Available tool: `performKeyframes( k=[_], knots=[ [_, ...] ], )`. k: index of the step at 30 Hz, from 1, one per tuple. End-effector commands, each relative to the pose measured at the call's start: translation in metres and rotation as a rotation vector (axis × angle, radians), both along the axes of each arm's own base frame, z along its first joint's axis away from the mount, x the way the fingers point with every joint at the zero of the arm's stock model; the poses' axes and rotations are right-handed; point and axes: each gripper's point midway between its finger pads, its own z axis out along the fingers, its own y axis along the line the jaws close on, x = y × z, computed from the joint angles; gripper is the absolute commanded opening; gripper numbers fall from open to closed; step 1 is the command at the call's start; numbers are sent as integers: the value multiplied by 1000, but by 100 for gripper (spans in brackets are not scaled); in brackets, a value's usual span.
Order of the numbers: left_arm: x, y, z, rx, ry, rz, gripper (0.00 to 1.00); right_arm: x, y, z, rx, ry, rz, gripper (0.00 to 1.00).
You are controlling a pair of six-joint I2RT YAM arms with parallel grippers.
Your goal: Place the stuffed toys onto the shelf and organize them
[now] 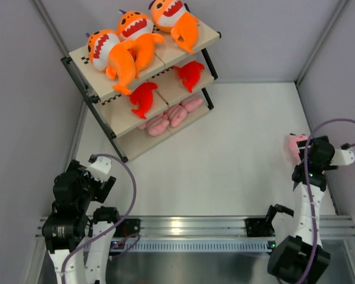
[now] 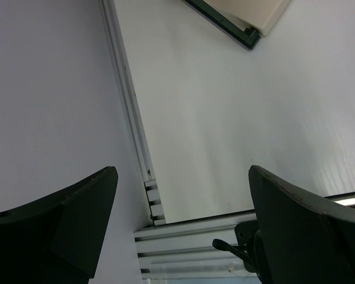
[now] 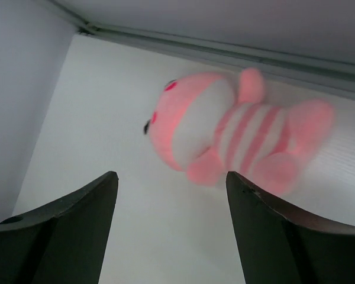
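My right gripper is due to grab the pink striped plush by its striped body [image 3: 254,135] next, which leaves the plush's head free to enter the shelf's bottom board.
The shelf [image 1: 121,115] stands at the back left. Three orange sharks [image 1: 130,41] lie on its top board, two red sharks [image 1: 143,97] on the middle board, and pale pink plush animals [image 1: 168,117] on the bottom board. One pink striped plush [image 3: 231,133] lies on the table at the far right, by the wall; it also shows in the top view [image 1: 294,145]. My right gripper [image 3: 171,177] is open and empty, just short of it. My left gripper [image 2: 183,171] is open and empty near the left front corner, with a shelf corner [image 2: 254,29] far ahead.
Grey walls close in the white table [image 1: 225,154] on the left, back and right. An aluminium rail [image 1: 189,228] with the arm bases runs along the near edge. A purple cable [image 1: 337,124] loops above the right arm.
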Motion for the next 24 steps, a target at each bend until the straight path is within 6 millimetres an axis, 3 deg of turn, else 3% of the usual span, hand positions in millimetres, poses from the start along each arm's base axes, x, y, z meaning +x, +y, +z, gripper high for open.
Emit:
performKeyframes(
  k=[1, 2, 6, 15, 17, 18, 20, 23, 24],
  knots=[
    [6, -5, 10, -23, -55, -17, 99, -18, -21, -37, 80, 62, -22, 74],
    [6, -5, 10, -23, -55, -17, 99, -26, -38, -41, 110, 50, -89, 74],
    [6, -3, 13, -11, -55, -11, 99, -25, -64, -56, 135, 88, -146, 74],
    [8, 1, 15, -3, -37, 7, 99, -2, -73, -89, 200, 116, -111, 71],
    [9, 1, 16, -3, -34, 10, 99, 4, -74, -90, 186, 106, -85, 43],
    [9, 1, 16, -4, -33, 13, 99, 5, -70, -94, 198, 111, -66, 20],
    [10, 1, 14, -6, -27, 14, 99, 8, -68, -91, 191, 93, -41, 2],
    [11, 0, 8, -12, -10, 6, 99, 16, -50, -76, 193, 38, 52, 0],
    [11, 0, 0, -12, 11, 9, 99, 19, -42, -59, 172, 5, 89, 0]
  ],
)
